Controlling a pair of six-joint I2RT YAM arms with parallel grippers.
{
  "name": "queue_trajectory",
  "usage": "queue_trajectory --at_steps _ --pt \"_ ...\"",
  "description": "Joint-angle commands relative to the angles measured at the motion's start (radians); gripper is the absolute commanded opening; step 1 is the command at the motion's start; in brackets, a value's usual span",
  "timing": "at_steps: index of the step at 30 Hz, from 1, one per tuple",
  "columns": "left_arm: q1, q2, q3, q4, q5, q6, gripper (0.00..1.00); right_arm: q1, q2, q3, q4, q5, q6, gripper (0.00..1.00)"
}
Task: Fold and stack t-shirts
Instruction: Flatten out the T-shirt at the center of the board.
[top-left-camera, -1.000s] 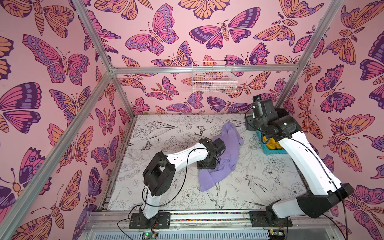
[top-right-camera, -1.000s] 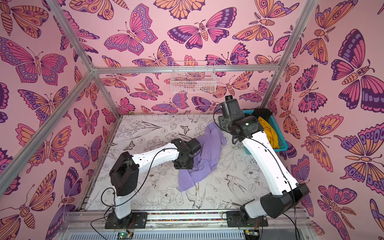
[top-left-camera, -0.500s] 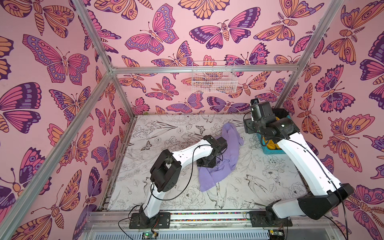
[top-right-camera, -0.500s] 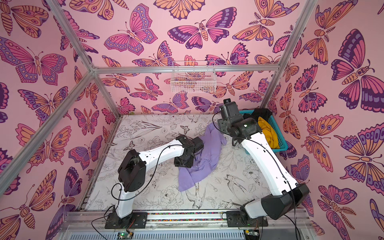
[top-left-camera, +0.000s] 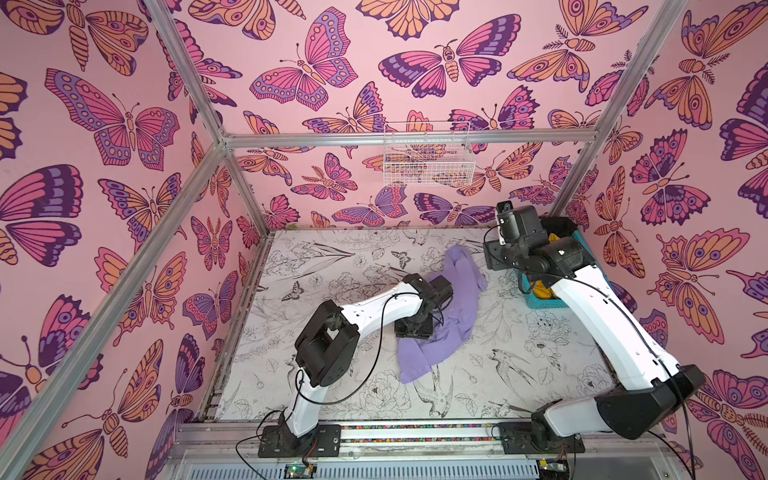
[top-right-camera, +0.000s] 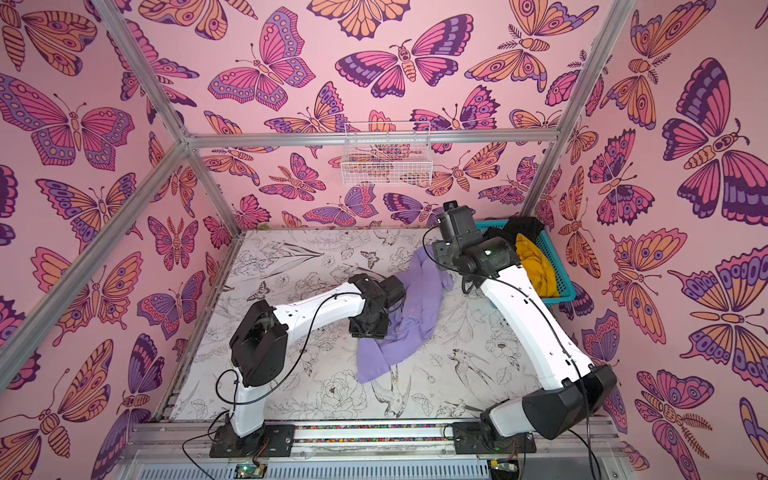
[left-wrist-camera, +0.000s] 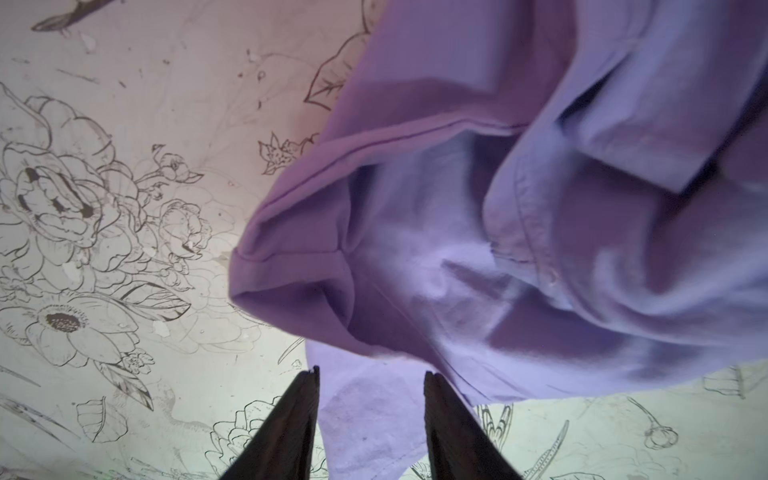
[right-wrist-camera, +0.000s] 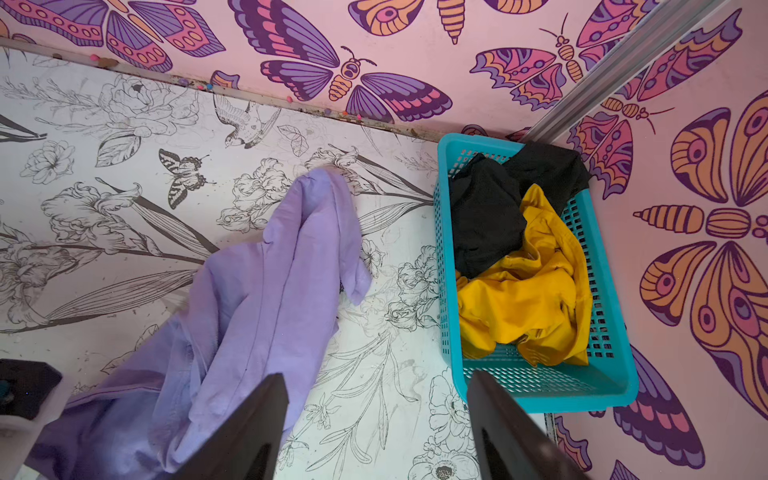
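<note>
My left gripper grabs the lavender t-shirt (top-left-camera: 453, 307) by its stitched open edge next, leaving the rest free for my right gripper to spread for folding.
A lavender t-shirt (top-left-camera: 453, 307) (top-right-camera: 415, 307) lies crumpled and stretched lengthwise mid-table. My left gripper (top-left-camera: 413, 328) (top-right-camera: 368, 328) points down at its left edge. In the left wrist view the left gripper (left-wrist-camera: 370, 374) is open, its jaws straddling a flat flap of the lavender shirt (left-wrist-camera: 457, 249) without pinching it. My right gripper (right-wrist-camera: 376, 376) hangs open and empty above the table, between the lavender shirt (right-wrist-camera: 257, 299) and the basket. A yellow t-shirt (right-wrist-camera: 523, 291) (top-right-camera: 536, 266) and a black t-shirt (right-wrist-camera: 486, 220) lie bunched in the basket.
The teal lattice basket (right-wrist-camera: 540, 399) (top-right-camera: 565, 286) stands in the back right corner against the wall. A white wire basket (top-left-camera: 428, 158) hangs on the back wall. Bare floral tabletop (top-left-camera: 332, 266) spreads left of and in front of the shirt.
My left gripper has stayed about in place at the shirt's left edge and its elbow has swung a little to the right. The right gripper has drifted slightly left. The shirt lies much as before.
</note>
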Motion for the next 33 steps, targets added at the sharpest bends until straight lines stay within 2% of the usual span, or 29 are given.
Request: queue_trajectory --at_steps 1,6,16,25,27,28,29,33 --pt "0.004 -0.034 0.021 0.011 0.000 0.014 0.48 -0.001 0.010 -0.009 0.004 -0.021 -0.005 0.74" --pt "0.017 -0.017 -0.019 0.009 0.025 -0.032 0.47 -0.001 0.005 -0.026 0.005 -0.023 -0.008 0.74" --pt "0.021 0.018 -0.045 -0.016 0.005 -0.063 0.47 -0.022 -0.021 -0.061 0.021 -0.034 -0.018 0.74" --pt "0.052 0.081 -0.030 0.037 -0.005 -0.031 0.45 -0.038 -0.062 -0.139 0.049 -0.054 -0.018 0.73" --pt "0.063 0.090 -0.013 0.037 -0.007 -0.021 0.35 -0.041 -0.068 -0.148 0.055 -0.058 -0.018 0.74" --pt "0.071 0.093 -0.004 0.036 -0.007 -0.015 0.20 -0.041 -0.072 -0.151 0.057 -0.061 -0.018 0.73" --pt "0.078 0.095 0.003 0.031 -0.010 -0.013 0.00 -0.044 -0.074 -0.154 0.057 -0.064 -0.016 0.73" --pt "0.081 0.056 0.040 -0.027 -0.081 -0.013 0.00 -0.045 -0.083 -0.168 0.059 -0.080 -0.004 0.73"
